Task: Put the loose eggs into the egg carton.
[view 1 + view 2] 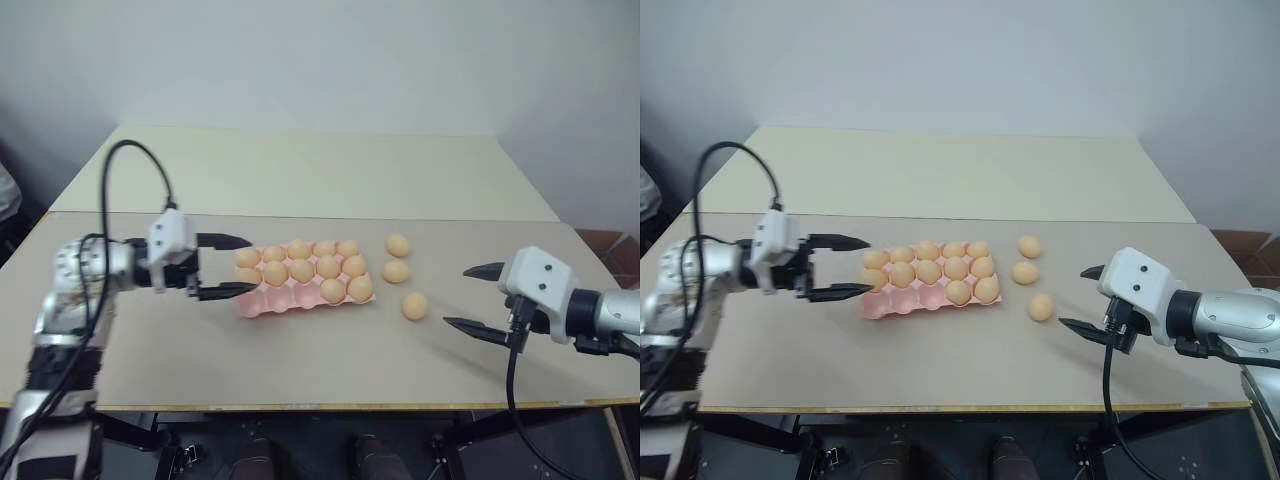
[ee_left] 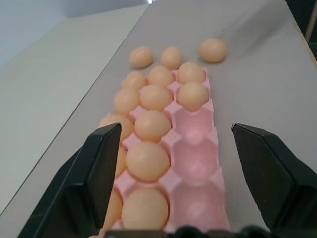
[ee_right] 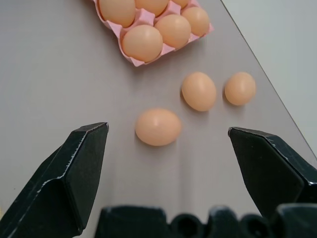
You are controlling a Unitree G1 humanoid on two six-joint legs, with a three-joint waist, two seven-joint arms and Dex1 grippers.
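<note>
The robot's right gripper will next take gentle hold of the near egg (image 1: 414,306) (image 3: 158,127) by its two rounded ends, because the egg lies lengthwise across the gap between the open fingers.
The pale pink egg carton (image 1: 262,304) lies in the middle of the table with several eggs in its cups; three cups along its near row stand bare (image 2: 195,168). Three loose eggs lie on the table just right of it: a far one (image 1: 398,245), a middle one (image 1: 396,271) and a near one (image 1: 415,305). My left gripper (image 1: 232,266) hovers open at the carton's left end, nothing between its fingers. My right gripper (image 1: 474,297) is open to the right of the loose eggs, the near egg (image 3: 158,127) lying ahead of its fingers.
The grey table (image 1: 300,370) has bare room in front of the carton and on both sides. A second, cream table top (image 1: 310,170) adjoins at the back. A black cable (image 1: 120,160) loops over my left arm.
</note>
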